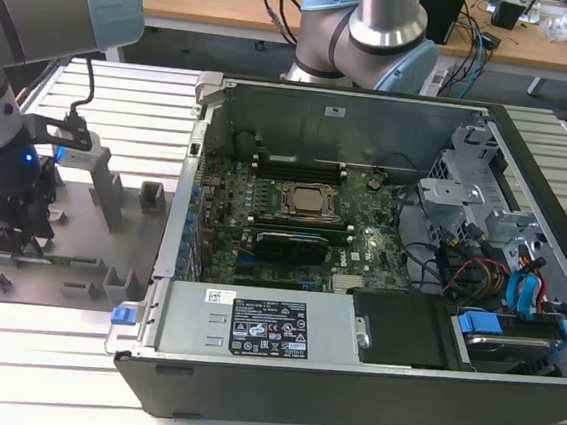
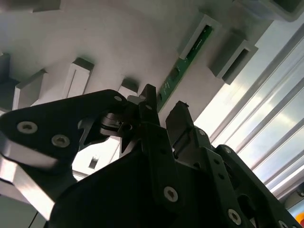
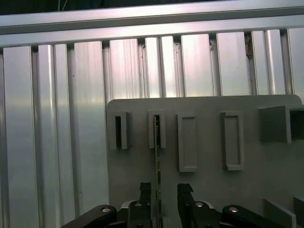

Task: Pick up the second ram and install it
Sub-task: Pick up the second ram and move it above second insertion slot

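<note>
To pick up the ram, my gripper next needs to grab the ram's bare middle part (image 3: pixel 159 205) standing up between the slotted holder blocks that wrap the ram's ends.
The second ram (image 2: pixel 184 61) is a thin green stick standing on edge in grey holder blocks on the grey plate (image 1: pixel 90 239), at the exterior view's left. In the first wrist view the ram (image 3: pixel 156 142) shows edge-on, running from a slotted block down between my fingers. My gripper (image 1: pixel 5 238) hangs low over the plate, open, with one black finger on each side of the stick (image 2: pixel 164 104) (image 3: pixel 164 190). One fingertip (image 3: pixel 145 189) is close to the stick; the other fingertip (image 3: pixel 184 189) stands clearly off it. The stick still rests in its holder.
An open computer case (image 1: pixel 394 113) lies at the exterior view's right of the plate, with the motherboard, processor socket (image 1: pixel 309 203) and a black expansion card (image 1: pixel 285 245) inside. Several more grey blocks (image 1: pixel 151 196) rise from the plate. Ribbed aluminium table (image 3: pixel 57 118) surrounds it.
</note>
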`<state>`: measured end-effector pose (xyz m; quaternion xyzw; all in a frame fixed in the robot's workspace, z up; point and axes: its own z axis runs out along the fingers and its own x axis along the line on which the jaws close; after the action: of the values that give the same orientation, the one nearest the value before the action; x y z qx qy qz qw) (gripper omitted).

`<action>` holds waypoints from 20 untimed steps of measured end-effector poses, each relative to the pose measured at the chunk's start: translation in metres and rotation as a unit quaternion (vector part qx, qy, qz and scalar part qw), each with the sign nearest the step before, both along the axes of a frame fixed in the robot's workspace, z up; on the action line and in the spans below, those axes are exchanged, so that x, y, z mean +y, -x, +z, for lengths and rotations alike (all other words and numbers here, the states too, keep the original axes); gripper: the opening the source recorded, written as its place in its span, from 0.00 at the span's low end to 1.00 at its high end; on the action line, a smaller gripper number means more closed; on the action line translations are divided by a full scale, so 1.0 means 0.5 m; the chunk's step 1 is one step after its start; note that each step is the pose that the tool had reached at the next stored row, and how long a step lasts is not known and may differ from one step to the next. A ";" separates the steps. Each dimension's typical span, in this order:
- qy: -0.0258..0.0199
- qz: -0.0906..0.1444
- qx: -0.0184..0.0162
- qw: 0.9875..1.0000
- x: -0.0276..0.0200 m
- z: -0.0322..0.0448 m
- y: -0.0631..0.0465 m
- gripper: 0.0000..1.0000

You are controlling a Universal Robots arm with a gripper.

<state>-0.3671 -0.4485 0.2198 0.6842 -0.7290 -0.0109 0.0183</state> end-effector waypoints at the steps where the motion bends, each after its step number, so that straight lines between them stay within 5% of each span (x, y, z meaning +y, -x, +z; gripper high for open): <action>1: 0.000 0.000 0.000 1.000 -0.0008 -0.009 0.000 0.36; 6: -0.001 0.000 0.000 1.000 -0.0097 -0.038 0.000 0.36; 7: -0.004 0.000 0.000 1.000 -0.0099 -0.042 0.000 0.36; 13: -0.006 0.000 0.000 1.000 -0.0099 -0.044 0.000 0.35; 15: -0.006 0.000 0.000 1.000 -0.0099 -0.044 0.000 0.16; 20: -0.006 0.000 0.000 1.000 -0.0099 -0.044 0.000 0.14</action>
<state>-0.3673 -0.4534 0.1978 0.6844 -0.7288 -0.0154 0.0141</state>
